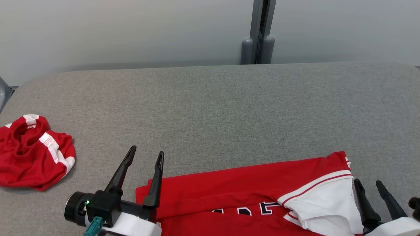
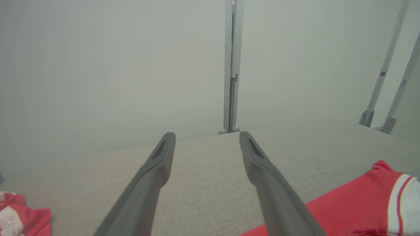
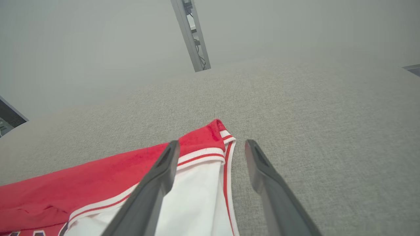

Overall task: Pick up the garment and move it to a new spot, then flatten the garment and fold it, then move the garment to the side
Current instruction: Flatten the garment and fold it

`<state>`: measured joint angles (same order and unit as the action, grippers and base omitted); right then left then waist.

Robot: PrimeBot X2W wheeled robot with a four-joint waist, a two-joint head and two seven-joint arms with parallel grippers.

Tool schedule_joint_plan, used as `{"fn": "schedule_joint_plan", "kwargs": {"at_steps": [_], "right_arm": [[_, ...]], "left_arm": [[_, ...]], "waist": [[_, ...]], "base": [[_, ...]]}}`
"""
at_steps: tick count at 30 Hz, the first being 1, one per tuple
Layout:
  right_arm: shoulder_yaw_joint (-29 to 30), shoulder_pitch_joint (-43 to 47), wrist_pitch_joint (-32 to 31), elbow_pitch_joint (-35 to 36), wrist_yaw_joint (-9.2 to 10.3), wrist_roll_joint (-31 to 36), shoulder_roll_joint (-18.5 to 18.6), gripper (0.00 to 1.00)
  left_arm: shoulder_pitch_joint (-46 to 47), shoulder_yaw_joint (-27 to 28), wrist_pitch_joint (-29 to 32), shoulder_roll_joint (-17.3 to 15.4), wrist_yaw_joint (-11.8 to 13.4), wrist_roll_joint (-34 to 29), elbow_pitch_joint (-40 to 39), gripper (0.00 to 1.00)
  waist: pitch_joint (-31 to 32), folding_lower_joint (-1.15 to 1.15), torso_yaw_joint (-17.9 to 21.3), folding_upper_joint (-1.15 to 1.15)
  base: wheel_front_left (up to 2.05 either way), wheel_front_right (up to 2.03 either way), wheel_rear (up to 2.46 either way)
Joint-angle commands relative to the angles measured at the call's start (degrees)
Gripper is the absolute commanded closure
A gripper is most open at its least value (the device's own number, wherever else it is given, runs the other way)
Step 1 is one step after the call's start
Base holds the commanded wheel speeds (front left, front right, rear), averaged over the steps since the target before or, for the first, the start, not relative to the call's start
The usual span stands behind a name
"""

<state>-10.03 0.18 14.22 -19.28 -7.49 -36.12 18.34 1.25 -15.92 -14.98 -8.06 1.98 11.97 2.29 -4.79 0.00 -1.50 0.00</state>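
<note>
Next, the right gripper grabs the red garment (image 1: 236,193) by its white sleeve (image 1: 338,196) to fold it into a compact bundle.
A red garment (image 1: 236,193) with white panels and dark lettering lies partly folded over itself at the table's near edge, seen again in the left wrist view (image 2: 354,203) and the right wrist view (image 3: 98,183). My left gripper (image 1: 146,153) stands open above the garment's left edge, nothing between its fingers (image 2: 205,134). At the garment's right end, my right gripper (image 1: 369,182) is open beside the white sleeve panel; its left finger overlaps the white cloth and the other is over bare table (image 3: 211,142).
A second red and white garment (image 1: 31,154) lies crumpled at the table's left side. The grey fabric table (image 1: 229,111) stretches back to a pale wall with a grey post (image 1: 259,32) behind it.
</note>
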Motion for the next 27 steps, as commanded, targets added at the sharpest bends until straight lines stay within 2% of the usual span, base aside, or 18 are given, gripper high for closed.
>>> {"fn": "schedule_joint_plan", "kwargs": {"at_steps": [1,11,26,27], "right_arm": [[-0.33,-0.84,0.6,-1.1,-0.02,-1.14,0.12,0.0],[-4.75,-3.4,0.97,-9.88,-0.02,-7.97,-0.18,0.0],[-13.93,-6.51,-2.58,-15.77,-0.07,-18.31,-0.99,0.0],[-14.78,-6.68,-2.8,-15.71,-0.07,-18.93,-0.98,0.08]], "left_arm": [[-0.95,0.84,-0.18,0.31,-0.79,-0.93,0.32,0.0],[-0.66,3.69,-0.19,2.48,-5.07,-5.11,1.72,0.0],[-0.73,6.26,-0.19,3.87,-7.38,-7.01,1.73,0.0],[-0.68,6.3,-0.19,3.99,-7.51,-7.06,1.74,0.0]], "waist": [[-0.15,0.0,-0.1,0.0],[-0.96,0.0,-1.0,0.0],[-2.16,0.0,-2.31,0.0],[-2.22,0.0,-2.38,0.0]], "base": [[0.0,0.0,0.0],[0.0,0.0,0.0],[0.0,0.0,0.0],[0.0,0.0,0.0]]}}
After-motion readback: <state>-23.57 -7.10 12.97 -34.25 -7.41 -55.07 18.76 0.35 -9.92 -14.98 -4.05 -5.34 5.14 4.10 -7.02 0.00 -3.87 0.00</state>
